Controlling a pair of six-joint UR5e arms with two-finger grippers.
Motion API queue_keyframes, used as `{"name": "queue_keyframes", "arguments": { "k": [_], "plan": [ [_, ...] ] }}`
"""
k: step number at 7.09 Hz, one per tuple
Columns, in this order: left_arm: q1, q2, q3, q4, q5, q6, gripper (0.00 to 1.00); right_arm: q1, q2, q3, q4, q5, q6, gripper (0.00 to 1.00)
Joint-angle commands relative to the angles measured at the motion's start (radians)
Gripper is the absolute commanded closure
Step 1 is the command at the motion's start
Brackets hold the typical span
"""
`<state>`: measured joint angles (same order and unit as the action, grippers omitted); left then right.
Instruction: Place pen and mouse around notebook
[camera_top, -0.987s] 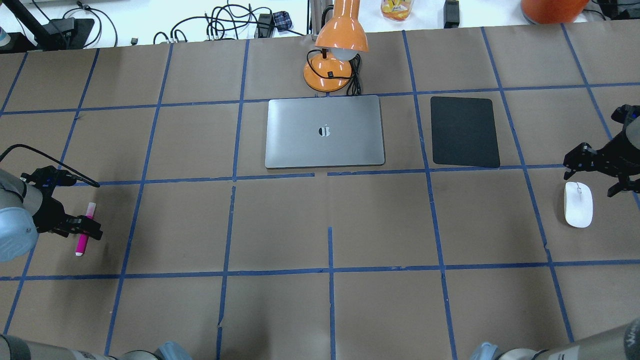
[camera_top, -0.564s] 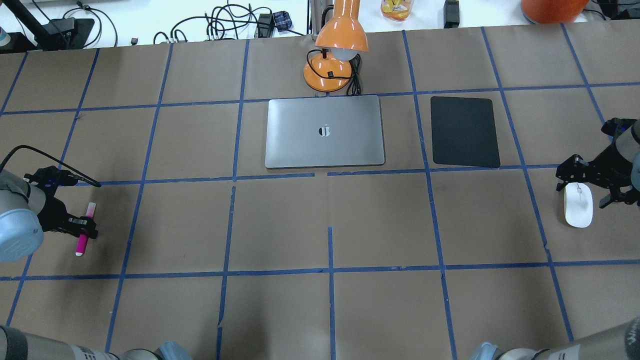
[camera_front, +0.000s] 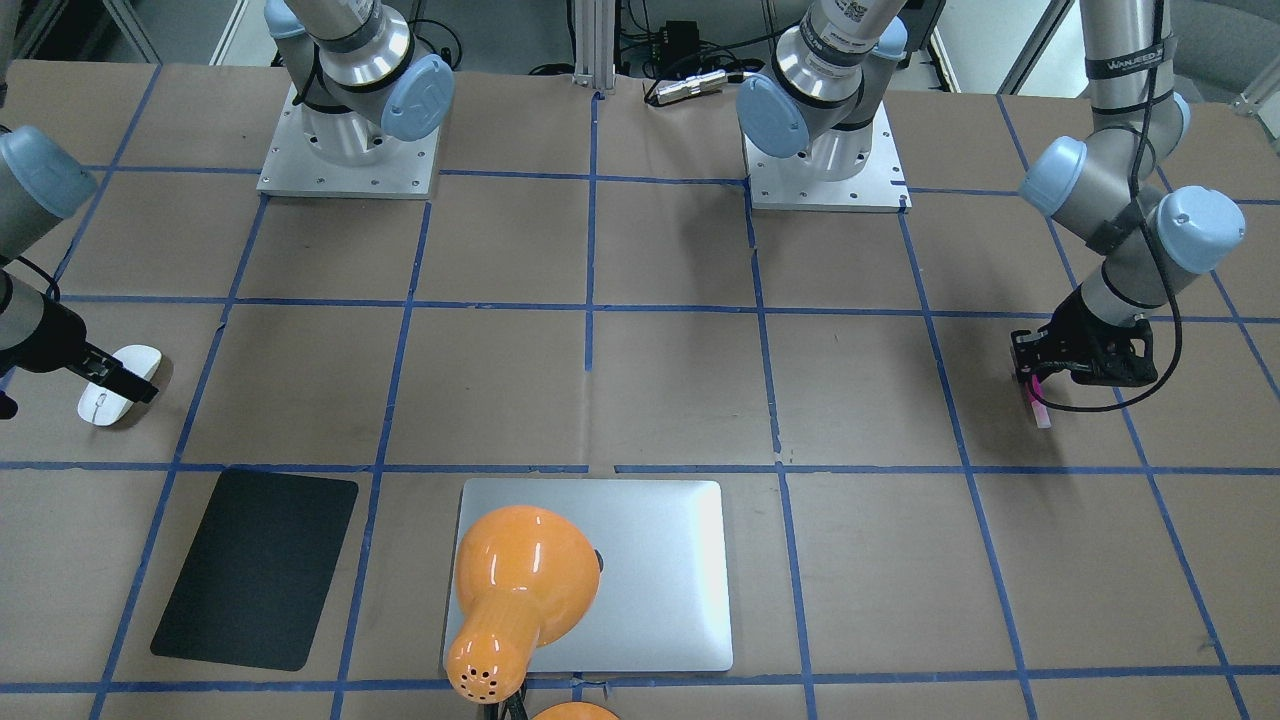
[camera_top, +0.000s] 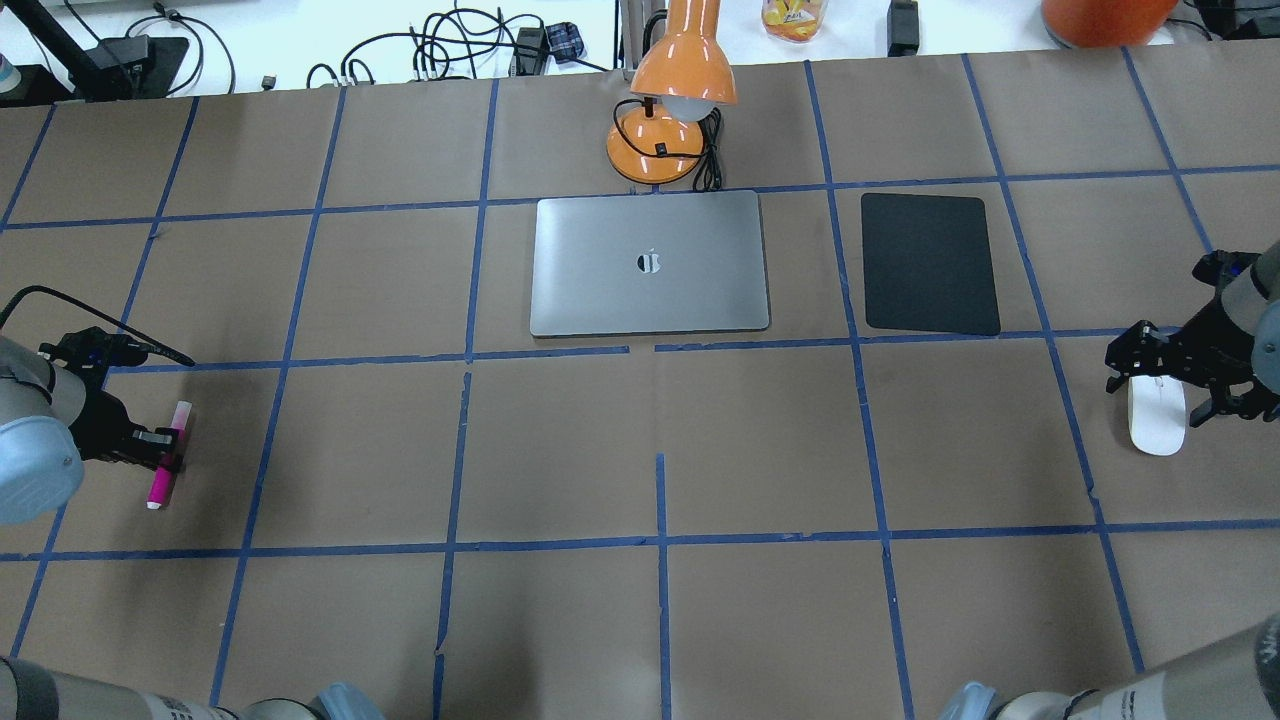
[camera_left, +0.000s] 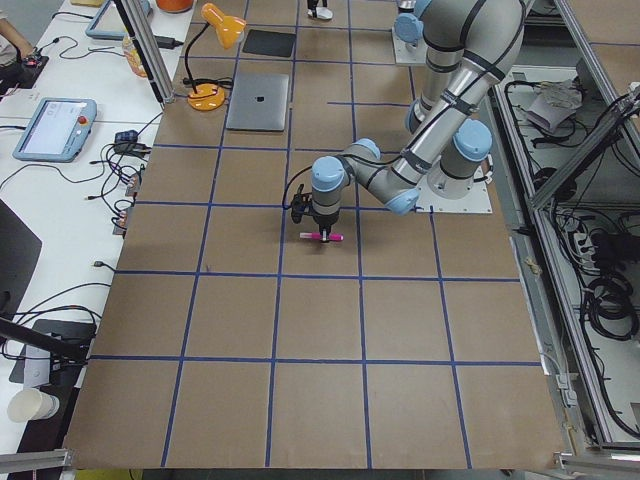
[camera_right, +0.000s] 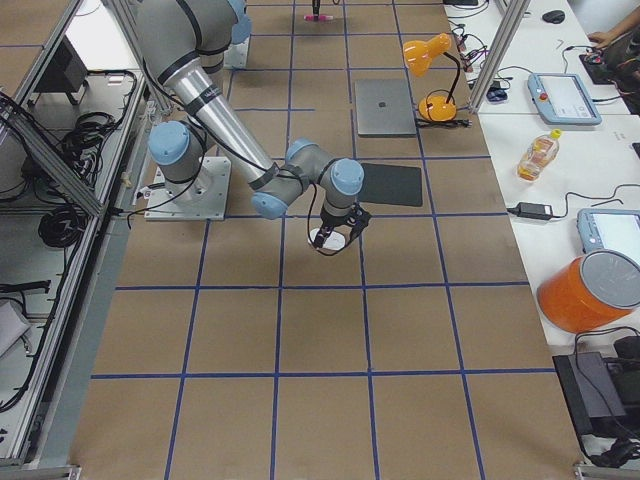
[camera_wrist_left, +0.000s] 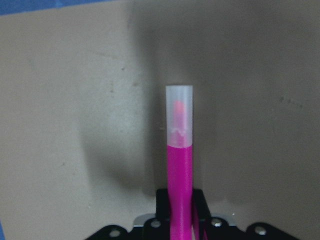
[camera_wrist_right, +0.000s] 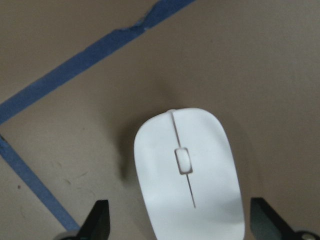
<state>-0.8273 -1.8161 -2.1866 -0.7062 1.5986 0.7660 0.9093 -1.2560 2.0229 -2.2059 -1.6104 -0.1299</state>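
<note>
I need to set the mouse beside the notebook, so my right gripper should grab the white mouse by its long sides next.
The magenta pen lies at the table's far left, and my left gripper is shut on its middle. In the left wrist view the pen runs out from between the pads, pale cap forward, close over the paper. The white mouse lies at the far right. My right gripper is open and straddles the mouse's far end. In the right wrist view the mouse sits between the two fingertips with a gap on each side. The silver notebook lies closed at the back centre, far from both grippers.
An orange desk lamp stands just behind the notebook; in the front-facing view its shade hangs over the notebook. A black pad lies to the notebook's right. Blue tape lines grid the brown paper.
My left gripper's fingers have drawn in onto the pen. My right gripper has moved in over the mouse and now straddles it. Neither the pen nor the mouse has shifted.
</note>
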Motion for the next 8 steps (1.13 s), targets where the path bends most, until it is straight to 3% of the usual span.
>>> {"name": "queue_keyframes", "arguments": {
  "k": [1,4,6,8],
  "plan": [
    [-0.048,0.055,-0.004,-0.051,0.0,-0.205,1.0,-0.01,0.004,-0.001,0.002,-0.028,-0.01,0.0],
    [-0.301,0.21,-0.002,-0.255,0.004,-0.649,1.0,-0.01,0.006,0.0,0.002,-0.036,-0.01,0.0],
    [-0.521,0.256,-0.001,-0.277,0.001,-1.039,1.0,-0.01,0.007,-0.001,0.002,-0.034,-0.008,0.0],
    [-0.701,0.216,0.007,-0.25,-0.005,-1.409,1.0,-0.01,0.029,-0.003,0.0,-0.032,-0.008,0.0]
  ]
}}
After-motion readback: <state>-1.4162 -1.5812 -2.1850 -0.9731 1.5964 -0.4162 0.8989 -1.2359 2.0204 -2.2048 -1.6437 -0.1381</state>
